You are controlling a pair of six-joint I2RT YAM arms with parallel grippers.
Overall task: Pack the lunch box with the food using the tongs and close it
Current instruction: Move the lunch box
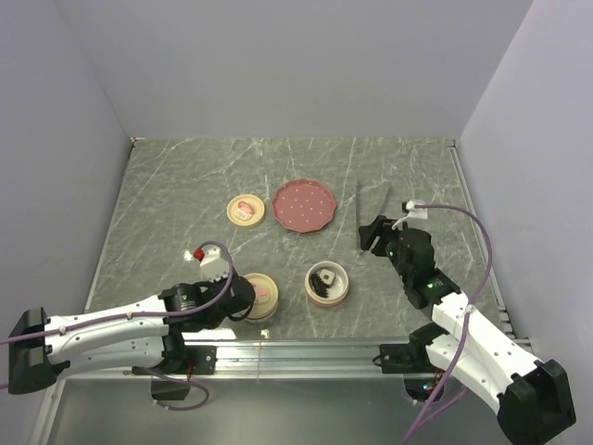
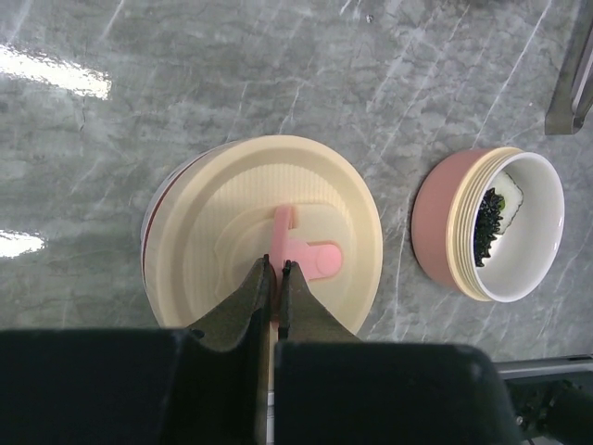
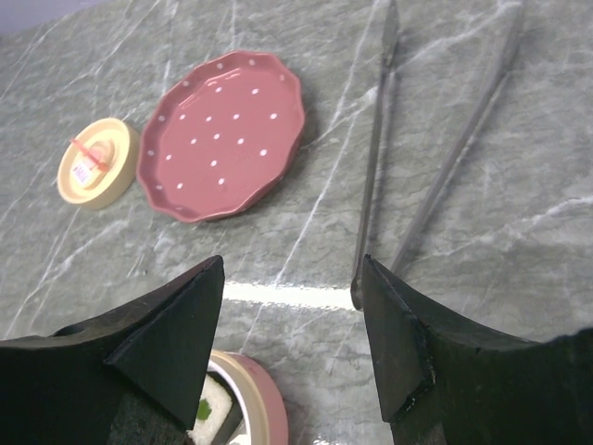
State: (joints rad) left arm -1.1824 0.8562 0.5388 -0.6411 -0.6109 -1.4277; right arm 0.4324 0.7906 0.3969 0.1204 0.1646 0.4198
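Note:
The left gripper should open now, because the cream lid is on the second container and would stay on that container.
A pink lunch box [image 1: 327,285] stands open near the front with food [image 1: 324,277] inside; the left wrist view shows this box [image 2: 445,227] holding dark pieces [image 2: 491,218]. Left of it, a second container carries a cream lid [image 2: 213,232]. My left gripper [image 2: 275,267] is shut on that lid's pink tab [image 2: 315,258]. The tongs [image 3: 378,158] lie flat on the table, right of the pink plate [image 3: 227,134]. My right gripper [image 3: 293,269] hangs open just above their near tips, nothing between its fingers. A white-topped piece [image 3: 206,410] shows in the box below it.
The dotted pink plate [image 1: 304,206] is bare. Another, smaller cream lid [image 1: 246,209] with a raised pink tab lies to its left. Grey walls close in the table on three sides, and a metal rail [image 1: 306,348] runs along the front edge.

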